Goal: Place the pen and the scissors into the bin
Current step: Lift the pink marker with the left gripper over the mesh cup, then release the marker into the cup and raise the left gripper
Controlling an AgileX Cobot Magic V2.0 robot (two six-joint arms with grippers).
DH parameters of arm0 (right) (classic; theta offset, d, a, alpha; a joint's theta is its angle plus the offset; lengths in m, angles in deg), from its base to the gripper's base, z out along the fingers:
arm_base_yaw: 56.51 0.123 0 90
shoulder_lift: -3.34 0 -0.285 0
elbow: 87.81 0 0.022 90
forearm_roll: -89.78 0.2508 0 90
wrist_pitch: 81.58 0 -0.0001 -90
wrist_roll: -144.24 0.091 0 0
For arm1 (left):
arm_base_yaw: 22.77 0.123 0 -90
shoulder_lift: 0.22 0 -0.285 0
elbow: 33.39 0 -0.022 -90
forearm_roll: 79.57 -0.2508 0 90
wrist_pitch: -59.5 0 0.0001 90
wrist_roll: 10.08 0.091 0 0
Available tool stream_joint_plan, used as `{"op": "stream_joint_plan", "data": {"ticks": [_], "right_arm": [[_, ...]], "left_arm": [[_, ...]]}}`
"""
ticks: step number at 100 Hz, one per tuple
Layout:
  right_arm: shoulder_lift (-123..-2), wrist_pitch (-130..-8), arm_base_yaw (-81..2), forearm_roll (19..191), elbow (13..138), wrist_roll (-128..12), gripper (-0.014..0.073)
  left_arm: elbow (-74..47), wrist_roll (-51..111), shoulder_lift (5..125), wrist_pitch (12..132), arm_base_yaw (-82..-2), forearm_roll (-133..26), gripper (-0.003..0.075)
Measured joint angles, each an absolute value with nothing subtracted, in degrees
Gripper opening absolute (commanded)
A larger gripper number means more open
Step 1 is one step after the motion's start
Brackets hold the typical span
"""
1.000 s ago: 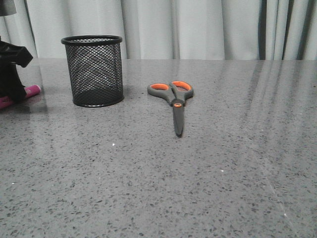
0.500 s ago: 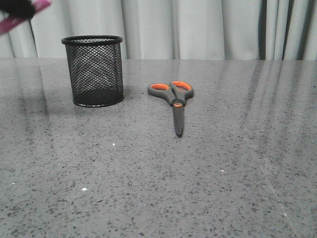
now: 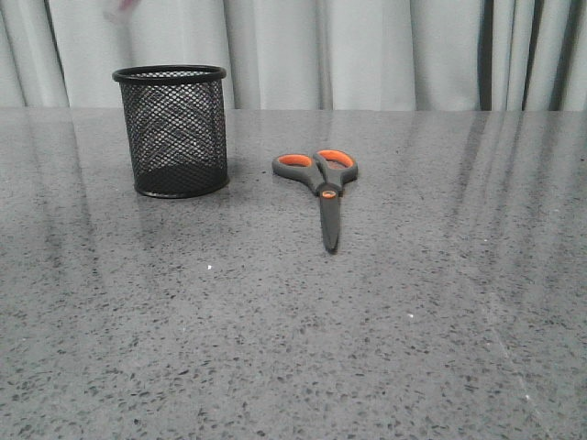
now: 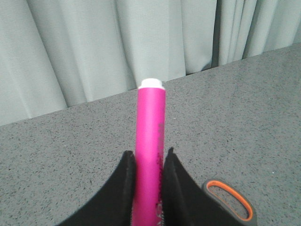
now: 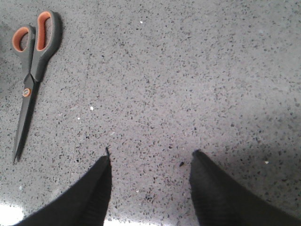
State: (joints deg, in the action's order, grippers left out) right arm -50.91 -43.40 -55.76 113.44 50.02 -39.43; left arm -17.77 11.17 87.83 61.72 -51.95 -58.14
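Observation:
My left gripper holds the magenta pen above the black bin's rim in the front view, so it should stay closed until the pen is lower.
My left gripper is shut on the magenta pen, whose pale tip points away toward the curtain; it is held high above the table. In the front view only a blurred pink trace of the pen shows at the top edge, above the black mesh bin. The scissors lie flat on the table to the right of the bin, blades pointing toward me; one orange loop of the scissors shows under the left gripper. My right gripper is open and empty over bare table, the scissors off to its side.
The grey speckled table stretches around the bin and scissors. A pale curtain hangs along the table's far edge.
My left gripper has lifted the pen from the table at the far left, up and to the right, until it almost leaves the front view above the bin. Scissors and bin have not moved.

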Motion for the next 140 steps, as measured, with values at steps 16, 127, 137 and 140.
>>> {"op": "stream_joint_plan", "data": {"ticks": [16,127,137,140], "right_arm": [[-50.9,-43.4,-55.8,113.4,50.0,-39.4,0.0341],[-50.9,-43.4,-55.8,113.4,50.0,-39.4,0.0341],[-50.9,-43.4,-55.8,113.4,50.0,-39.4,0.0341],[-50.9,-43.4,-55.8,113.4,50.0,-39.4,0.0341]], "left_arm": [[-17.8,11.2,91.5,57.4,-52.3,-57.9,-0.0022],[-17.7,11.0,97.5,55.9,-52.4,-57.7,0.0375],[-17.7,11.0,94.4,55.9,-52.4,-57.7,0.037],[-17.7,11.0,93.3,56.0,-52.4,-57.7,0.0365]]}}
